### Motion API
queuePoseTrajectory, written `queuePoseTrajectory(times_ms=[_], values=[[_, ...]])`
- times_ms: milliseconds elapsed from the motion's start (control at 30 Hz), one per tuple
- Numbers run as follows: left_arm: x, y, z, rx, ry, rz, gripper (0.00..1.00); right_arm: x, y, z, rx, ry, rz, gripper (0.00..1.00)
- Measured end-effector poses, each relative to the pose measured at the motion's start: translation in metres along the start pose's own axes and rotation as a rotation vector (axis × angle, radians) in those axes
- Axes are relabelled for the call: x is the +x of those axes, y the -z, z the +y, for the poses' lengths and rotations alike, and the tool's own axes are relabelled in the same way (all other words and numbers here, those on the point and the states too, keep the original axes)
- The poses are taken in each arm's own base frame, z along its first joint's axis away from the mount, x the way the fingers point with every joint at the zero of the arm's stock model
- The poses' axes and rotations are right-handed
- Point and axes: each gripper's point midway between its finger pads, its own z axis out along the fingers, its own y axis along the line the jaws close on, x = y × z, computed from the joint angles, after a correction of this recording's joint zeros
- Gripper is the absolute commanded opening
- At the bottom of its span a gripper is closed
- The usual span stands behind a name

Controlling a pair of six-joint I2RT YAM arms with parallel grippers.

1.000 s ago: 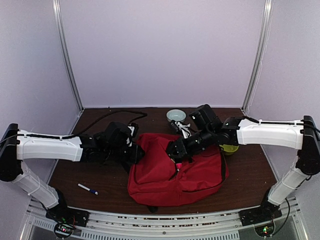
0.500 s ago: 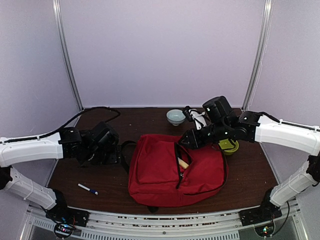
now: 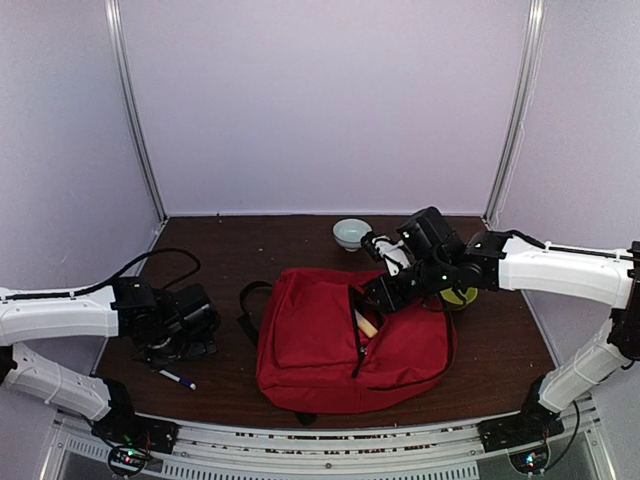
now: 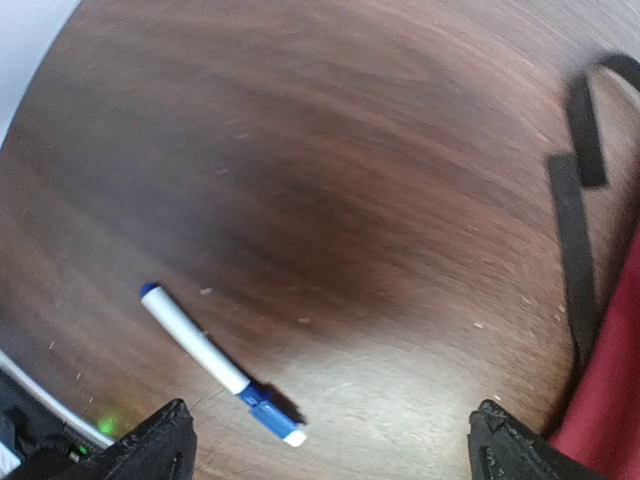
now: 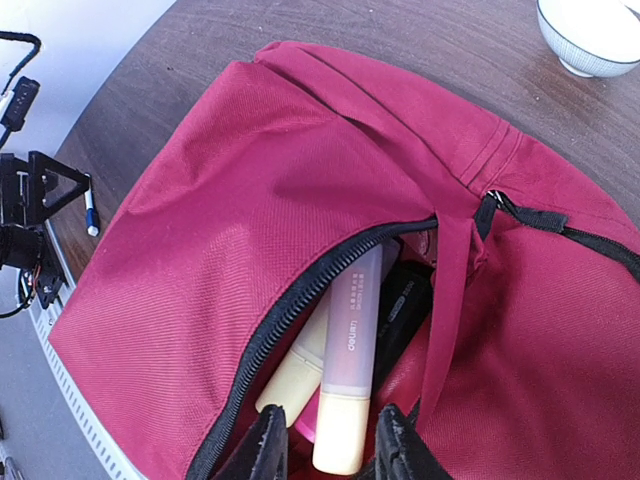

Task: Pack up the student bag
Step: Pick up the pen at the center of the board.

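Note:
The left gripper grabs the white pen by its blue cap end [image 3: 186, 382] [image 4: 270, 413] next, so the white body of the pen stays free to hand over to my right gripper.
The student bag [image 3: 330, 345], red with black zippers, lies in the middle of the table; its black strap [image 4: 577, 250] trails to the left. The pocket's zipper [image 5: 300, 300] gapes and shows a pale purple highlighter with a cream cap [image 5: 352, 340], a cream marker [image 5: 295, 375] and a black item [image 5: 400, 310]. My right gripper [image 5: 332, 452] hovers over this opening, open a little, its fingers either side of the cream cap with a gap. My left gripper [image 4: 330, 450] is wide open low over the table left of the bag. A white pen with a blue cap [image 4: 215, 365] lies just ahead of it.
A pale bowl [image 3: 351, 233] stands behind the bag, also in the right wrist view [image 5: 595, 35]. A yellow-green object [image 3: 460, 296] sits behind my right arm, mostly hidden. A black cable [image 3: 150, 262] runs along the left arm. The pen [image 3: 177, 378] lies near the front left edge.
My left gripper left the bag, swung back left over the pen and opened wide. My right gripper let go at the pocket, rose, then settled over the opening. The bag stayed in place.

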Motion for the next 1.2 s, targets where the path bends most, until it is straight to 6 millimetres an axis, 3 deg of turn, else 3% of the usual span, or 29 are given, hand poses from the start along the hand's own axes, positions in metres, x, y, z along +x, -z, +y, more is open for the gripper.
queuePoseTrajectory(times_ms=[133,467,700,867,1033,1200], values=[[0.001,-0.001,0.018,-0.034,0.123,-0.015,0.98,0.003,-0.001,-0.001,0.001,0.005,0.006,0.32],[0.033,-0.036,0.069,-0.125,0.369,0.039,0.98,0.003,-0.002,-0.001,0.001,0.027,0.004,0.32],[0.040,-0.042,0.061,-0.137,0.380,0.081,0.96,0.003,-0.002,-0.001,0.001,0.033,0.004,0.32],[0.047,-0.043,0.038,-0.203,0.334,0.152,0.85,0.004,-0.002,-0.002,0.002,0.032,0.007,0.32],[0.057,-0.049,0.026,-0.207,0.321,0.210,0.50,0.006,-0.003,-0.002,0.004,0.032,0.011,0.32],[0.057,-0.050,0.017,-0.201,0.311,0.228,0.37,0.006,-0.003,-0.004,0.010,0.032,0.010,0.32]])
